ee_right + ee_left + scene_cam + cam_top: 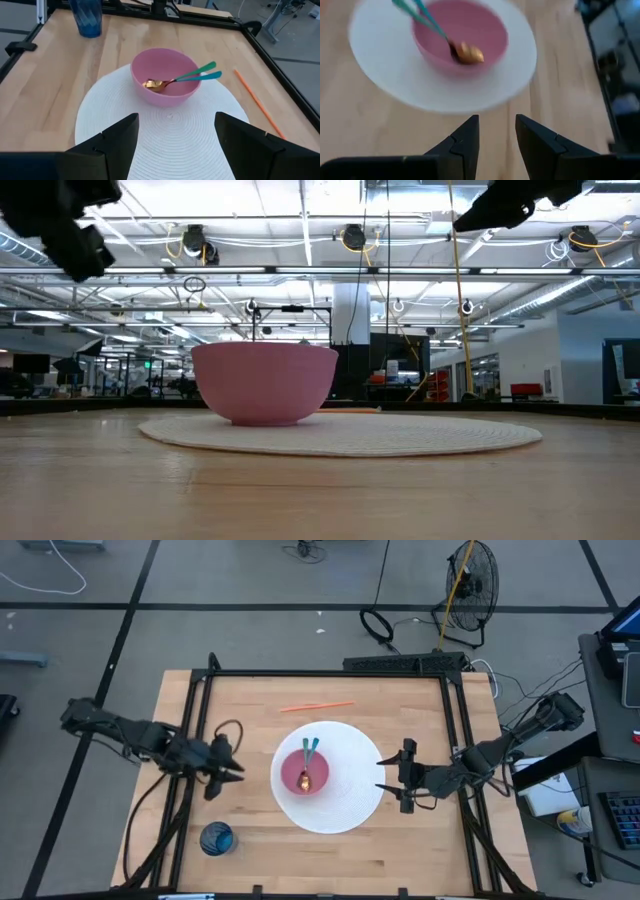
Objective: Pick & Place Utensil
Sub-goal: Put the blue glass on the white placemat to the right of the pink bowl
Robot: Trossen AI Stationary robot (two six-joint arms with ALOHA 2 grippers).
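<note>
The blue cup should go on the placemat (350, 795) to the right of the pink bowl, so my left gripper will grab the cup's rim next.
A pink bowl (306, 773) stands on a round white placemat (350, 795) in the middle of the table. Two utensils with teal handles (200, 73) and gold heads (152, 85) lie in the bowl, handles leaning on its rim toward the far edge. My left gripper (236, 768) hovers left of the placemat, its fingers (465, 142) a little apart and holding nothing. My right gripper (385, 773) hovers at the placemat's right edge, wide open and empty, and faces the bowl (165, 75).
An orange straw (316, 706) lies on the wood near the far edge. A blue cup (216, 838) stands near the front left corner. A black frame (330, 673) borders the tabletop. Bare wood lies in front of the placemat.
</note>
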